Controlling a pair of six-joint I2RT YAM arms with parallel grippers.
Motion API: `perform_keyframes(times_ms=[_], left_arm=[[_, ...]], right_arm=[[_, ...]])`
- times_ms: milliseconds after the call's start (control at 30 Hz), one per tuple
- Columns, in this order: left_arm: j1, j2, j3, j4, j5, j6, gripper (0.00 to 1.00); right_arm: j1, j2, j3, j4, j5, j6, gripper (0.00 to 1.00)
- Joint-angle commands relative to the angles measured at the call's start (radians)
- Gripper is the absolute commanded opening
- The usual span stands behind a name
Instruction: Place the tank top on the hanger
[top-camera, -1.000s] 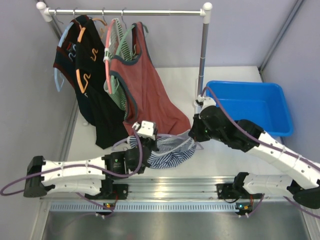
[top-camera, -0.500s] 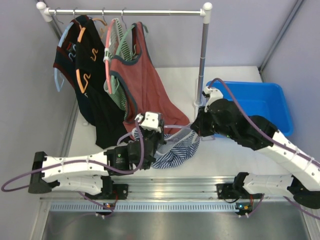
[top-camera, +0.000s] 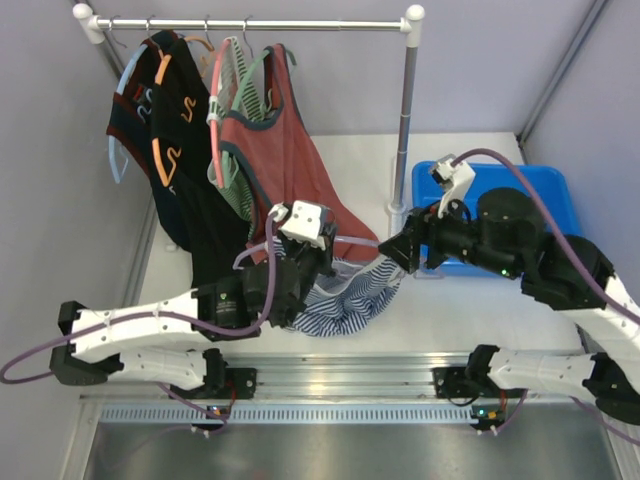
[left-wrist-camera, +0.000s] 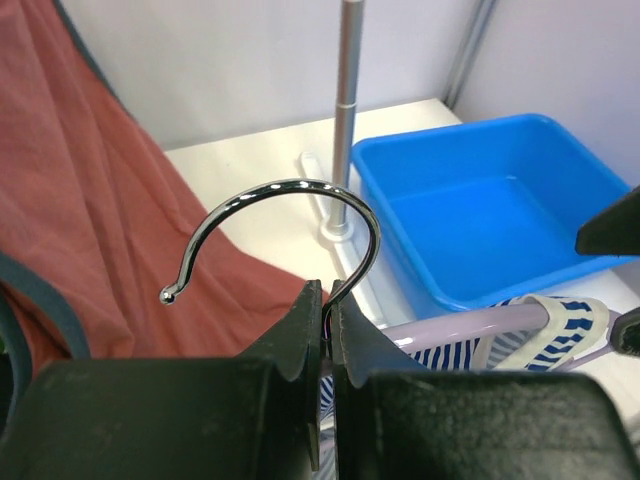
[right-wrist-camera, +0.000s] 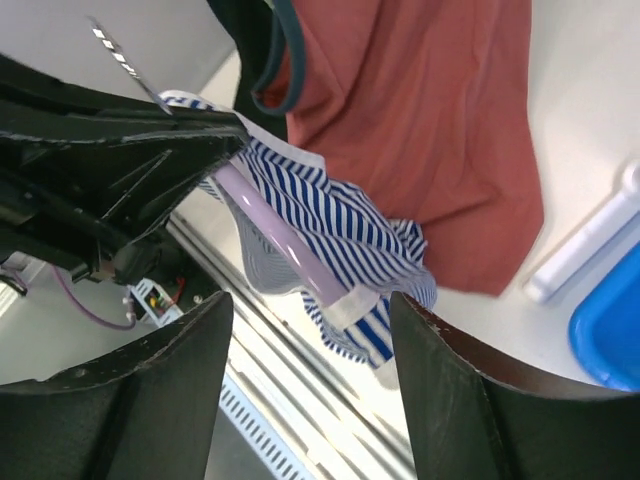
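The right gripper grabs the lilac hanger's arm at its strap end (top-camera: 382, 246) (right-wrist-camera: 347, 304) next, strap and arm together, leaving the hook free.
The navy-and-white striped tank top (top-camera: 345, 297) hangs bunched from the lilac hanger (top-camera: 352, 243), held up over the near table. Its white-trimmed strap (left-wrist-camera: 560, 318) is looped over the hanger's arm (left-wrist-camera: 470, 324). My left gripper (left-wrist-camera: 327, 300) is shut on the base of the metal hook (left-wrist-camera: 290, 190). In the right wrist view the hanger arm (right-wrist-camera: 275, 240) runs through the striped cloth (right-wrist-camera: 330, 215). My right gripper (right-wrist-camera: 310, 302) is open, its jaws wide on either side of the strap end and apart from it. In the top view it (top-camera: 393, 251) sits just right of the tank top.
A rust-red tank top (top-camera: 290, 170), a green-striped top (top-camera: 235, 75) and dark garments (top-camera: 175, 150) hang on the rack at the back left. The rack's upright pole (top-camera: 407, 120) stands mid-table. A blue bin (top-camera: 520, 205) lies under the right arm.
My right gripper opened, let go of the tank top and moved up. The left arm raised the hanger and top away from the near edge.
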Motion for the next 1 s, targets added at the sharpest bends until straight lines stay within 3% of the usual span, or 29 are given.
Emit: perform_keyframes(times_ms=[0, 133, 333, 567, 700, 967], left_arm=[[-0.003, 0.001, 0.136, -0.094, 0.098, 0.012, 0.0], [-0.003, 0.013, 0.28, -0.201, 0.182, 0.016, 0.0], [-0.005, 0.085, 0.491, -0.362, 0.279, 0.055, 0.0], [-0.005, 0.124, 0.55, -0.365, 0.319, 0.105, 0.0], [-0.003, 0.142, 0.562, -0.341, 0.316, 0.122, 0.0], [-0.003, 0.157, 0.547, -0.252, 0.29, 0.165, 0.0]], right_arm=[[0.014, -0.036, 0.089, 0.058, -0.038, -0.166, 0.63], [0.014, -0.033, 0.15, 0.024, -0.053, -0.258, 0.63], [0.014, -0.025, 0.172, 0.023, -0.2, -0.293, 0.63], [0.014, -0.015, 0.152, 0.029, -0.243, -0.273, 0.62], [0.014, -0.019, 0.13, 0.03, -0.245, -0.255, 0.48], [0.016, -0.057, 0.058, 0.027, -0.216, -0.232, 0.43]])
